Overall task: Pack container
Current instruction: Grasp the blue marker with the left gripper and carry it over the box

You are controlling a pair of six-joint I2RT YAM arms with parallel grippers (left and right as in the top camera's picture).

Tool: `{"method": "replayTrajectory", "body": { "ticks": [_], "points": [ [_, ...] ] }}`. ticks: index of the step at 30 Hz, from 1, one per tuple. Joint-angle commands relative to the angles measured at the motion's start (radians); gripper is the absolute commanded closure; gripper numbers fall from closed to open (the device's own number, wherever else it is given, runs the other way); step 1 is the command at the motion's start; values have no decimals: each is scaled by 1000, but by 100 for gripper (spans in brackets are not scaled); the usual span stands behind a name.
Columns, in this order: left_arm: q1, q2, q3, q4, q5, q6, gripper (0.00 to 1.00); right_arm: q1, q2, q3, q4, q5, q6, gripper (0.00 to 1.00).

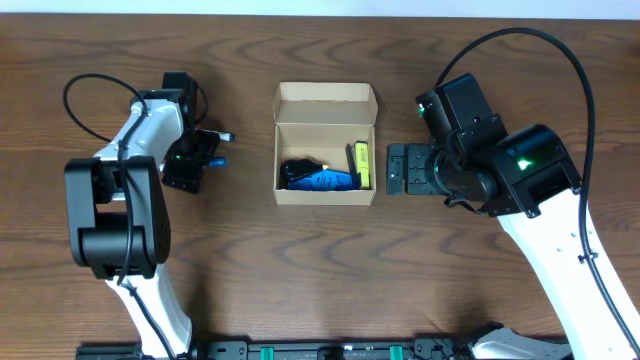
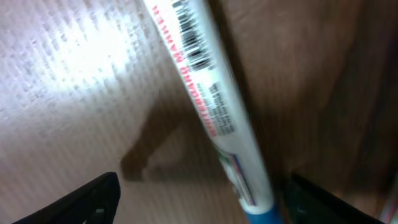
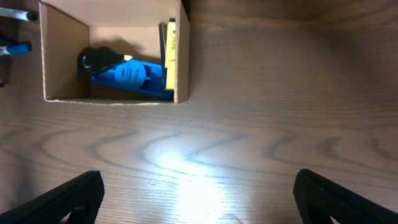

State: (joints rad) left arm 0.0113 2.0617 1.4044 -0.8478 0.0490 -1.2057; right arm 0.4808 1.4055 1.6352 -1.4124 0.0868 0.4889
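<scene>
My left gripper should close now. Closing now would hold the white marker. The end of the white marker's body by the blue cap is between my fingers.
The container (image 1: 325,197) is a tan cardboard box with its flap lid open at the far side. It holds a black item (image 1: 297,168), a blue item (image 1: 328,180) and a yellow marker (image 1: 363,165). In the right wrist view the container (image 3: 65,59) sits at upper left. My left gripper (image 1: 207,152) is left of the box, open around a white marker with a blue cap (image 2: 211,106) lying on the table; its fingers (image 2: 199,202) stand wide apart. My right gripper (image 1: 393,169) is open and empty just right of the box, high over the table (image 3: 199,199).
The dark wooden table (image 1: 320,270) carries everything. In the right wrist view a blue marker tip (image 3: 15,48) and another pen end (image 3: 12,14) show at the left edge beyond the box. Both arm bases stand at the near edge.
</scene>
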Motion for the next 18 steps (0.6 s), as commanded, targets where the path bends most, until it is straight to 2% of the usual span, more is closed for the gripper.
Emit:
{"method": "replayTrajectory", "body": {
  "ticks": [1,3,9,12,18],
  "points": [
    [3,39,5,0,-8,-6,26,-4,-13,6,3,14,-11,1],
    [3,52,5,1,-12,-6,36,-4,-13,6,3,14,-11,1],
    [3,70,5,-1,-4,14,77,-4,-13,6,3,14,-11,1],
    [3,69,5,-10,10,56,93,-4,-13,6,3,15,-11,1],
    [3,20,5,-93,18,149,94,-5,-13,6,-5,26,-12,1]
  ]
}}
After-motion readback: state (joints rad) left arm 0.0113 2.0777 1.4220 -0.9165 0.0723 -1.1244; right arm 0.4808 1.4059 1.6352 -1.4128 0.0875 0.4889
